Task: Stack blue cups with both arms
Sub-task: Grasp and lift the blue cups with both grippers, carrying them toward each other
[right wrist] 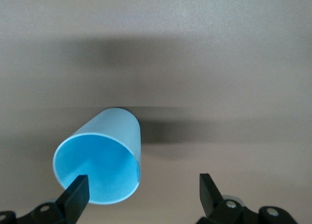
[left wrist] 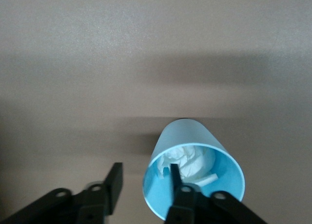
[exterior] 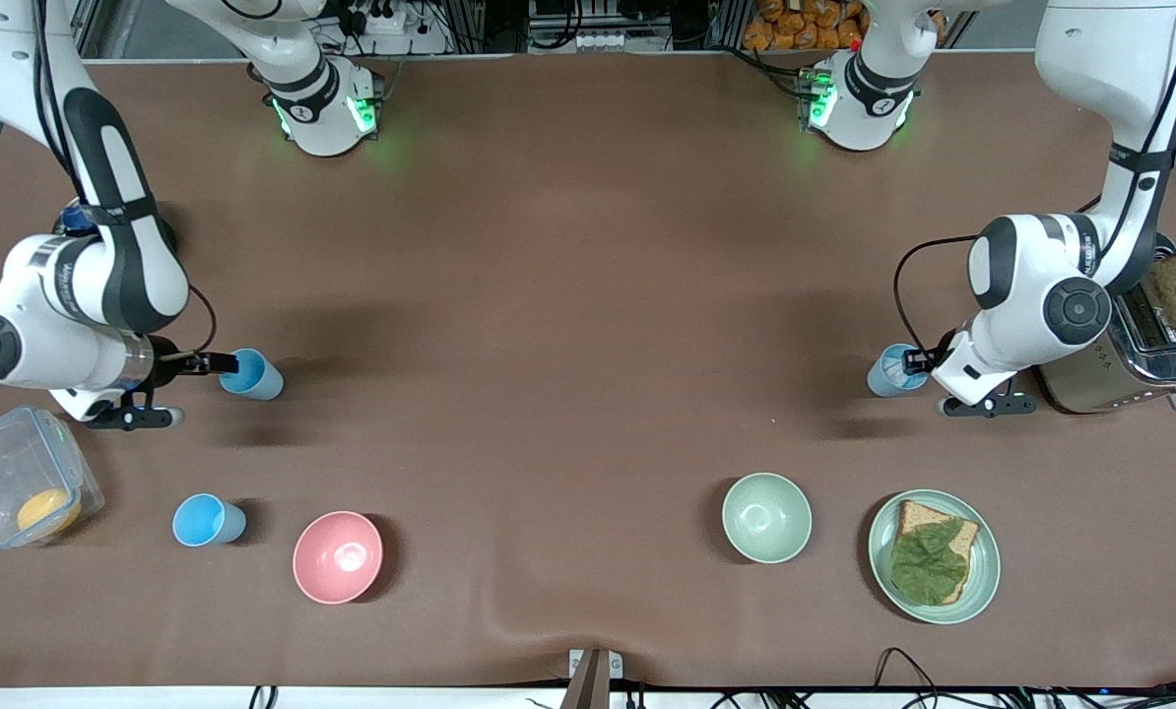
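Observation:
This blue cup is to be stacked with the cup at my left gripper, so my right gripper should grab it by its rim (exterior: 240, 370) (right wrist: 139, 171) next.
Three blue cups are on the brown table. One cup (exterior: 251, 375) is at the right arm's end; my right gripper (exterior: 212, 363) is open at its rim. In the right wrist view, one finger (right wrist: 78, 191) sits at this cup's (right wrist: 100, 160) mouth and the other stands well outside it, with the gripper's middle (right wrist: 142, 182) beside the wall. Another cup (exterior: 891, 372) is at the left arm's end, with my left gripper (exterior: 918, 362) at it. In the left wrist view, my open left gripper (left wrist: 145, 171) straddles the wall of this cup (left wrist: 192, 156), which holds crumpled white paper. A third cup (exterior: 209, 519) stands nearer the front camera.
A pink bowl (exterior: 338, 556) stands beside the third cup. A clear box (exterior: 22, 487) with an orange item is at the right arm's end. A pale green bowl (exterior: 766, 517), a plate (exterior: 982, 581) with bread and lettuce, and a toaster (exterior: 1130, 359) are toward the left arm's end.

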Action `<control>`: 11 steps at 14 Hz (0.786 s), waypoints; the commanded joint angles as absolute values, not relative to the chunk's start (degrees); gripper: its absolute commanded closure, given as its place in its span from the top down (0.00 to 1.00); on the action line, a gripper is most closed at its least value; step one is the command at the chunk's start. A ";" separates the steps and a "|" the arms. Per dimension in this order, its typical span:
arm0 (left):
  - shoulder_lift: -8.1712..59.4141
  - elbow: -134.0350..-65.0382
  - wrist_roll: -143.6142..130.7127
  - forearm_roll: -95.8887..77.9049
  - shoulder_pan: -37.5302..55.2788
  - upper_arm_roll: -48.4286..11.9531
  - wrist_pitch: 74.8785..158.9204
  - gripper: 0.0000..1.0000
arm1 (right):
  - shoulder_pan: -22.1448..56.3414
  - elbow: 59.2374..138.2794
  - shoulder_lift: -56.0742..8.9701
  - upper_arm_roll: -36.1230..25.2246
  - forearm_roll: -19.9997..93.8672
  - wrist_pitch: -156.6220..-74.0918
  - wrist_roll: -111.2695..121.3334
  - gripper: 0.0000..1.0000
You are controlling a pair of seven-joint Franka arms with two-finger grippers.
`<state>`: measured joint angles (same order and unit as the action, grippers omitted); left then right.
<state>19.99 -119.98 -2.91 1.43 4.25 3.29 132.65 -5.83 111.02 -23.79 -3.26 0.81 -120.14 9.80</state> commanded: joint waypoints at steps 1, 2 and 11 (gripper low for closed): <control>20.74 -118.04 -1.50 1.58 4.22 3.08 132.89 0.00 | -6.42 110.92 -25.40 -2.55 0.18 -121.29 10.28 1.00; 20.57 -117.52 -1.23 1.58 4.48 3.08 132.80 0.00 | -6.42 110.83 -25.92 -2.64 0.18 -121.29 10.28 1.00; 16.17 -105.40 -1.65 1.14 4.66 -7.19 121.76 0.00 | -5.71 110.57 -27.51 -2.55 0.26 -122.61 10.11 0.00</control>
